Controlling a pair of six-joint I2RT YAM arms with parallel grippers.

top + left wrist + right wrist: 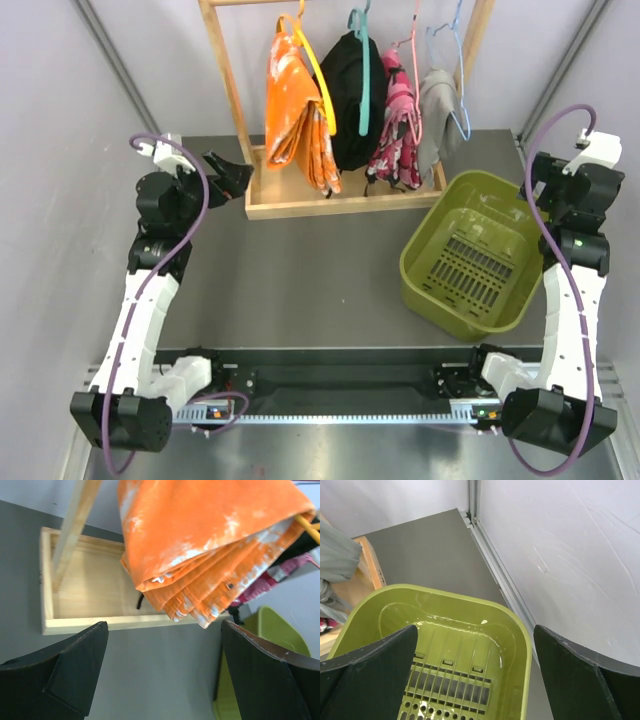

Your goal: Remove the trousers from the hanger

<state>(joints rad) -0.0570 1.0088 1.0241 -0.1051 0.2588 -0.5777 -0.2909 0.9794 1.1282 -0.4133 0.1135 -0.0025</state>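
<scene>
My left gripper grabs the yellow hanger by its sloping arm next, rather than its hook or the orange trousers [200, 545], so that the trousers are free for removal.
Four trousers hang folded on hangers on a wooden rack: orange [298, 110], black [352, 100], floral [400, 130] and light grey [437, 115]. My left gripper [232, 178] is open and empty, just left of the rack's base and below the orange trousers. In the left wrist view the orange trousers [200, 545] hang ahead of and above the open gripper [165, 675]. My right gripper [530, 183] is open and empty at the far right, over the basket's back edge. The right wrist view shows the gripper [475, 675] open and the grey trousers [337, 555] at far left.
The rack's wooden base tray [300, 207] and upright post [228, 90] stand at the back middle. A green plastic basket [425, 270] sits on the table at the right and also shows in the right wrist view [445, 596]. Walls close in on both sides.
</scene>
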